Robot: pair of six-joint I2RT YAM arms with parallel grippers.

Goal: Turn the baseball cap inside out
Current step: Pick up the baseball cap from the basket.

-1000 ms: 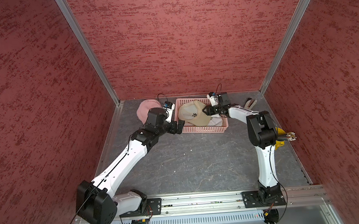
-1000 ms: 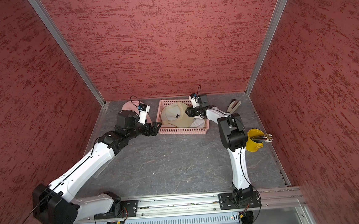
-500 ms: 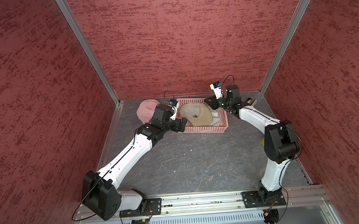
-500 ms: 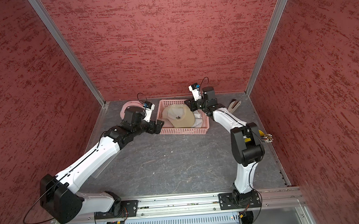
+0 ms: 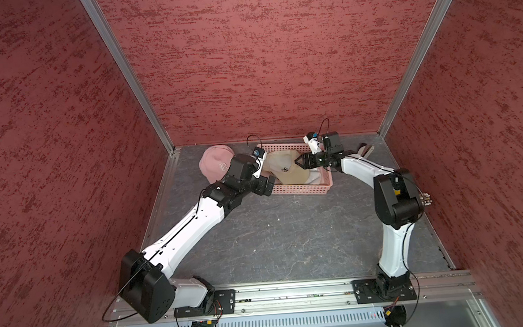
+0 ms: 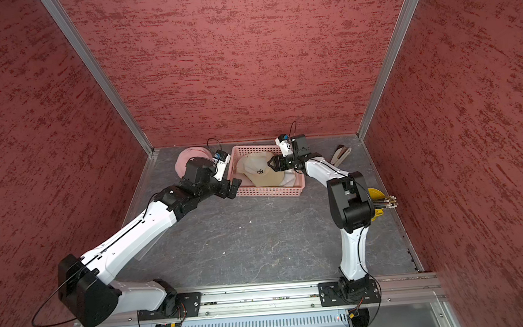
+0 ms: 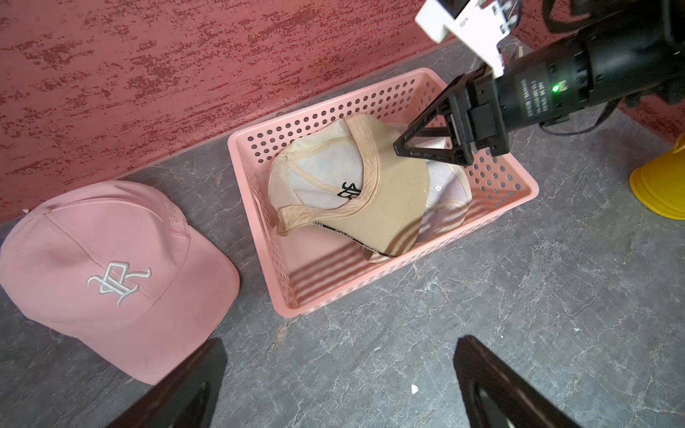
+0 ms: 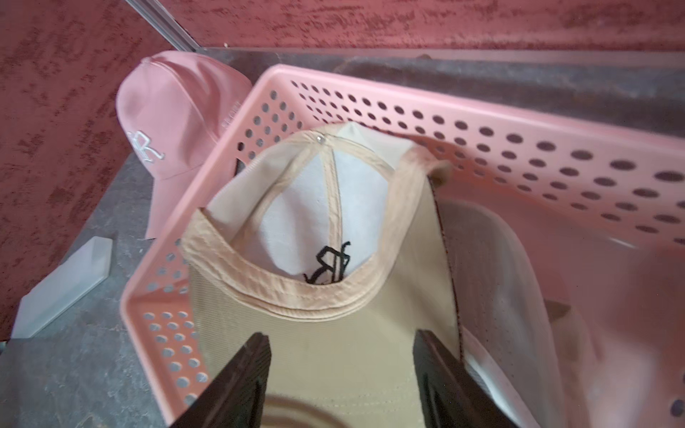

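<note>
The tan baseball cap (image 5: 286,172) needs to be turned inside out, so my right gripper needs to pinch it by the dark-trimmed side edge of its bill. The cap's top and the opposite side of its bill then stay free.
A tan baseball cap (image 5: 286,172) (image 6: 261,174) (image 7: 389,200) (image 8: 333,222) lies in the pink basket (image 5: 300,191) (image 6: 269,194) (image 7: 237,174) (image 8: 407,79), its white lining and tan seam tapes facing up. Just above its brim my right gripper (image 5: 298,162) (image 6: 269,163) (image 7: 404,146) (image 8: 341,335) is open and holds nothing. My left gripper (image 5: 268,184) (image 6: 235,187) (image 7: 341,342) is wide open over bare table by the basket's front left corner. A pink cap (image 5: 215,164) (image 6: 183,159) (image 7: 103,266) (image 8: 174,111) lies right side out left of the basket.
A pale cap (image 7: 444,192) (image 8: 500,259) lies partly under the tan one. A yellow cup (image 6: 372,194) (image 7: 663,185) holding sticks stands at the right wall. Wooden tongs (image 5: 366,149) (image 6: 341,154) lie at the back right. The red walls stand close behind the basket.
My right gripper swung up toward the back, then came down over the tan cap's brim with its jaws wider apart. The left arm shifted slightly; its gripper stayed open.
</note>
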